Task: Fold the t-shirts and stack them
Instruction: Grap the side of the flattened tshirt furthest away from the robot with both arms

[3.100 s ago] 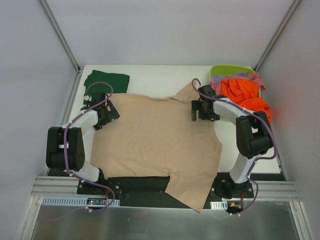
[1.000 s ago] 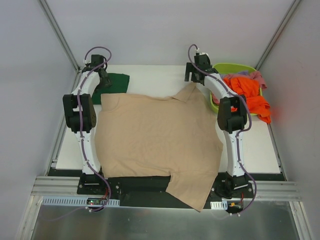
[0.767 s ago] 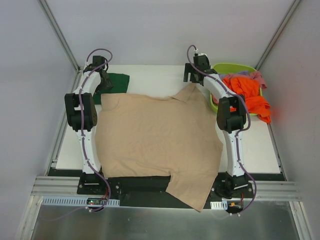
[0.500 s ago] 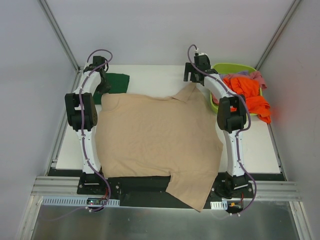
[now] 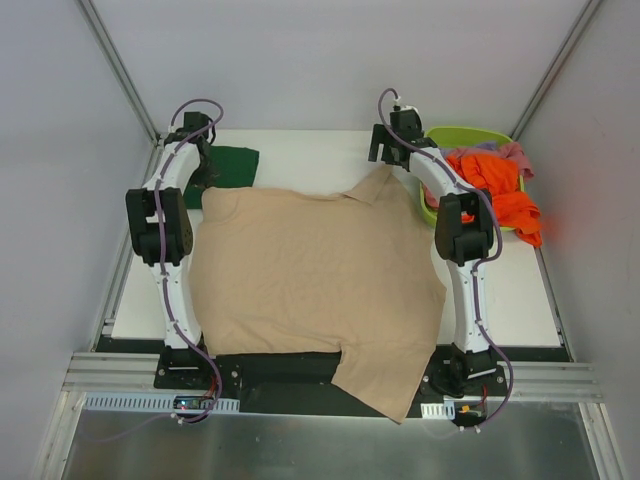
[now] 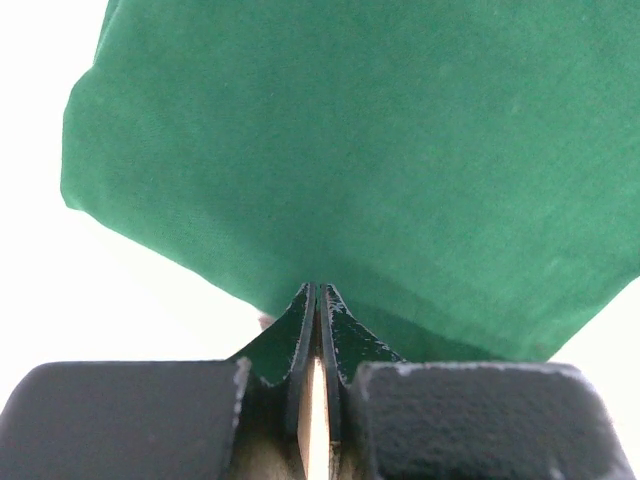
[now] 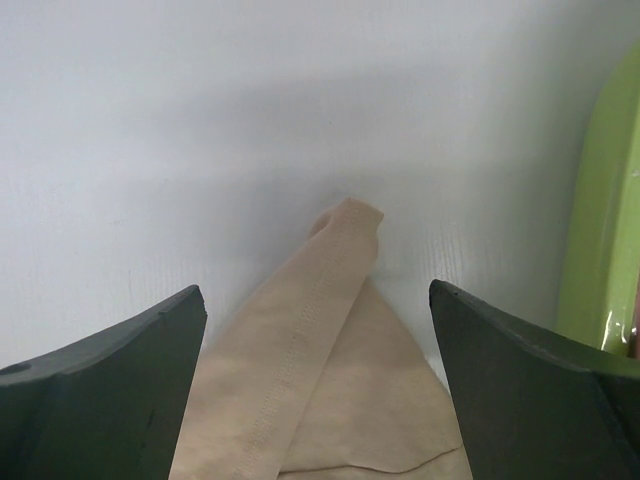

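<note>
The robot's right gripper should next take hold of the beige t-shirt [image 5: 310,270] by the end of its far sleeve, to fold that edge of the t-shirt inward over the t-shirt's body.
A beige t-shirt [image 5: 310,270] lies spread flat over the middle of the table, its near right sleeve hanging past the near edge. A dark green t-shirt [image 5: 232,160] lies folded at the far left. My left gripper [image 5: 204,168] sits at the beige shirt's far left corner. Its jaws are pressed together, tips [image 6: 318,292] against the green t-shirt [image 6: 380,150], with a thin strip of beige cloth [image 6: 316,420] pinched between them. My right gripper [image 5: 392,150] stands open at the far right sleeve. That sleeve tip [image 7: 335,290] lies on the table between its fingers [image 7: 120,360], untouched.
A lime-green basket [image 5: 462,135] at the far right holds an orange t-shirt [image 5: 495,190] spilling over its rim, with pink and lilac cloth [image 5: 510,153] behind. Its wall [image 7: 600,230] is just right of my right gripper. White table [image 5: 320,150] shows along the far edge.
The left gripper has closed on the beige shirt's far left corner. Both arms earlier reached from the shirt's sides out to the far edge. The right gripper has stayed open.
</note>
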Motion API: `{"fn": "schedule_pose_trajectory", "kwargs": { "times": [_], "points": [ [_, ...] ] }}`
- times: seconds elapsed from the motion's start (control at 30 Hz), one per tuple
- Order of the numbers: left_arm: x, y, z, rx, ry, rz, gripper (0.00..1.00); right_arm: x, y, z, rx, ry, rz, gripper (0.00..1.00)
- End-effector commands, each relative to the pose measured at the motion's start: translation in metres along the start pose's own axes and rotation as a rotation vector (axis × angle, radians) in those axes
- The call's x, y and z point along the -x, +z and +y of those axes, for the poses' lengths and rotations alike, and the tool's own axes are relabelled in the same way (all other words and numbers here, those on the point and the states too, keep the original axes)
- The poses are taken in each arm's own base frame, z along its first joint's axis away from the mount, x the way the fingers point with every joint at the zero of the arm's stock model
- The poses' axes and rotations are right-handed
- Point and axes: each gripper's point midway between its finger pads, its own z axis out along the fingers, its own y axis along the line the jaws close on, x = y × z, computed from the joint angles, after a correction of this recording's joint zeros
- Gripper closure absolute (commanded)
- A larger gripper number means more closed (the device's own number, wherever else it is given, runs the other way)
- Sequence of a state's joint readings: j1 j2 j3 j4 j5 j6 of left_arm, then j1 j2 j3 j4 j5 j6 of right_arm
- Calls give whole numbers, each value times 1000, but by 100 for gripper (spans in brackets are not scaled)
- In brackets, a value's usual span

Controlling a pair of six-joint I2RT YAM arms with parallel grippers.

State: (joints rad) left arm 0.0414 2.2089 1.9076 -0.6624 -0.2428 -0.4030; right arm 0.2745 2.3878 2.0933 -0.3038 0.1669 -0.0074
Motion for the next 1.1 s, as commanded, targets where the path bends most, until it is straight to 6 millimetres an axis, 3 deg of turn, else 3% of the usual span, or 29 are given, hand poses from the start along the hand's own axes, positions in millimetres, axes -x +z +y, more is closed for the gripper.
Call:
{"fn": "schedule_pose_trajectory", "kwargs": {
  "times": [0.0,0.3,0.5,0.6,0.73,0.83,1.07],
  "points": [
    [16,-44,14,9,-29,-66,100,-1,0,0,-19,89,13,4],
    [8,-72,13,-13,-40,-87,100,8,34,13,-3,244,-24,1],
    [3,-77,16,-9,-42,-89,100,10,39,10,-1,309,-32,3],
    [3,-77,16,-9,-43,-89,100,3,40,12,34,329,-19,11],
    [4,-78,18,4,-26,-97,100,6,40,16,72,321,-26,32],
    [3,-80,19,5,-25,-97,100,12,36,16,69,312,-34,42],
    [2,-82,20,0,-24,-99,100,23,8,7,19,291,-66,68]
  ]
}}
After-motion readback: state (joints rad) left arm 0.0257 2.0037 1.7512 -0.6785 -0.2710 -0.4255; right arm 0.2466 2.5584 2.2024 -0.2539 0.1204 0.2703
